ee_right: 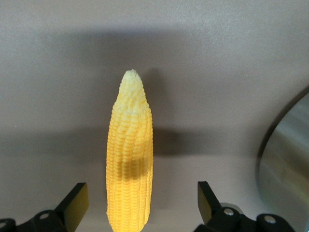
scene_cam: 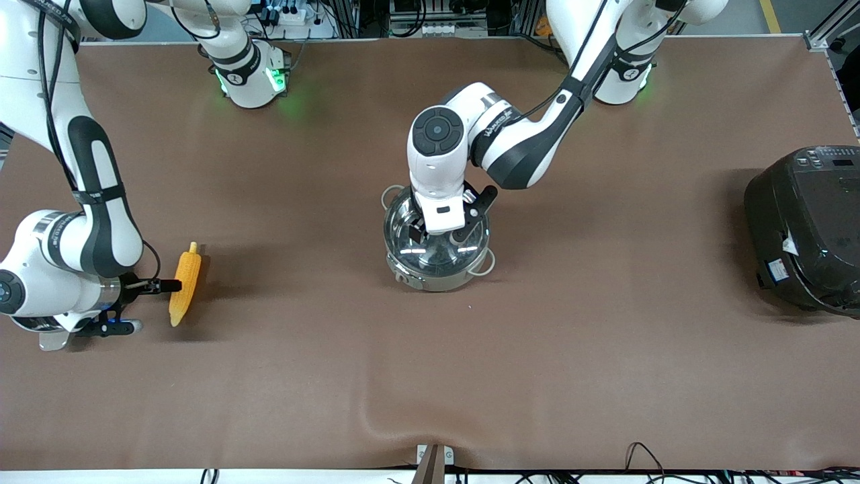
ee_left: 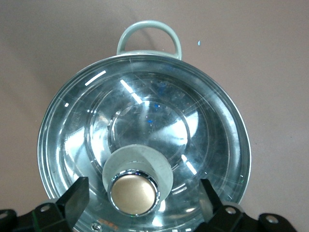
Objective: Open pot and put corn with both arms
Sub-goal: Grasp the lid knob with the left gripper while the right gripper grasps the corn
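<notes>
My right gripper should move its fingers about 4 cm toward the yellow cob (scene_cam: 185,282) (ee_right: 129,164) and lower them about 1 cm before it closes on the cob, as they are still short of the cob and would miss it now.
The pot (scene_cam: 437,259) stands mid-table with its glass lid (ee_left: 145,121) on. My left gripper (scene_cam: 449,227) hangs just over the lid, open. In the left wrist view (ee_left: 142,200) its fingers (ee_left: 77,198) stand either side of the gold lid knob (ee_left: 133,192) with gaps, not touching it. The corn (scene_cam: 186,282) lies on the table at the right arm's end. My right gripper (scene_cam: 161,290) is open and low at the corn. In the right wrist view (ee_right: 142,203) the cob (ee_right: 130,159) lies beyond the tips of the fingers (ee_right: 207,200), clear of both.
A big black cooker (scene_cam: 806,228) stands at the left arm's end of the table. A curved shiny steel surface (ee_right: 287,169) shows at the edge of the right wrist view; I cannot tell what it is. The brown cloth has a fold (scene_cam: 376,423) near the front edge.
</notes>
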